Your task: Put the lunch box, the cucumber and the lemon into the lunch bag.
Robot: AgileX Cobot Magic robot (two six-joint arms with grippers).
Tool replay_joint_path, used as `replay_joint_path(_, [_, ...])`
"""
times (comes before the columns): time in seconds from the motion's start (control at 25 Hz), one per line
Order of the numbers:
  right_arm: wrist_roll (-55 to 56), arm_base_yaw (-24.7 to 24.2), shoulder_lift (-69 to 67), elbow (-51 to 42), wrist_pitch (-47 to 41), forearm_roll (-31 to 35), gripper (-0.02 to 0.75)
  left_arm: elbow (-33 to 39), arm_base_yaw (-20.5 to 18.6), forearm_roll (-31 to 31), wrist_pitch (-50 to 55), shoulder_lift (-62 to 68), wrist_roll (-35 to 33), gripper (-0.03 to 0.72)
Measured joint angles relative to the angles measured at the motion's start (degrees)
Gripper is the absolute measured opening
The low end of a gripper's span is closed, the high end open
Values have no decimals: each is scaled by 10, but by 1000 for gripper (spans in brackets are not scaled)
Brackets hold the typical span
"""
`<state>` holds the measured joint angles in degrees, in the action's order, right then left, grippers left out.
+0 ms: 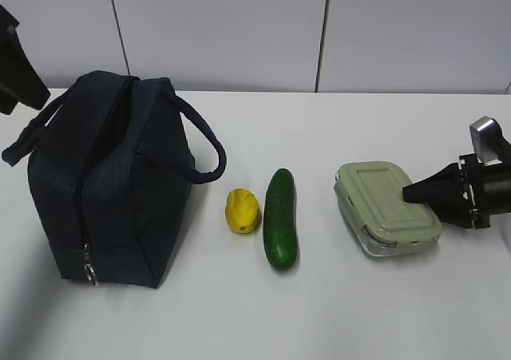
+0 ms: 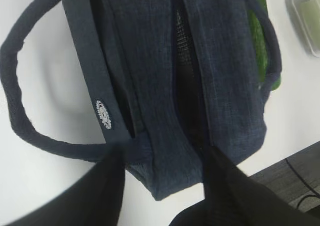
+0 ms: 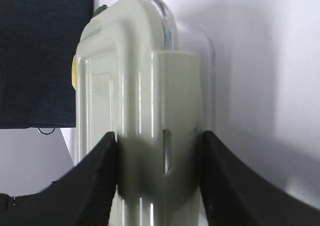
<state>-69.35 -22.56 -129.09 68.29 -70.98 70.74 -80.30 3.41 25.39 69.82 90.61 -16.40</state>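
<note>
The lunch box's broad lid is wider than my open fingers, so my right gripper holds the lunch box by its narrower clip edge point(image 1: 422, 206) point(image 3: 167, 148).
The navy lunch bag point(image 1: 112, 176) stands upright at the left, handles up, its zipper ring pull point(image 1: 90, 276) low on the near end. The yellow lemon point(image 1: 242, 210) and dark green cucumber point(image 1: 281, 218) lie side by side in the middle. The lunch box point(image 1: 385, 208) with its sage-green lid rests on the table at the right. My right gripper point(image 1: 409, 192) is closed on the box's right end, jaws holding it by the clip edge. My left gripper point(image 2: 164, 156) is open above the bag's end point(image 2: 200, 85), holding nothing.
The white table point(image 1: 263, 320) carries all the items. A panelled wall runs along the back. The table's edge and a dark floor with cables point(image 2: 300, 181) show in the left wrist view. The left arm's black body point(image 1: 16, 69) is at the top left.
</note>
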Motion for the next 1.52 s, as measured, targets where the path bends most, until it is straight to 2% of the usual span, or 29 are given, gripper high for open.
replay_joint_path(0.84, [1, 0, 0, 0, -1, 0, 365, -4, 0, -20, -15, 111, -1, 365])
replay_joint_path(0.92, [2, 0, 0, 0, -1, 0, 365, -4, 0, -20, -16, 116, -1, 337])
replay_joint_path(1.0, [3, 0, 0, 0, -1, 0, 365, -4, 0, -20, -18, 117, -1, 274])
replay_joint_path(1.2, [8, 0, 0, 0, -1, 0, 362, -5, 0, -22, -26, 117, -10, 43])
replay_joint_path(1.28, [9, 0, 0, 0, -1, 0, 362, -6, 0, -22, -28, 117, -15, 16])
replay_joint_path(1.52, [11, 0, 0, 0, -1, 0, 361, -42, 1, -26, -27, 117, -17, 7])
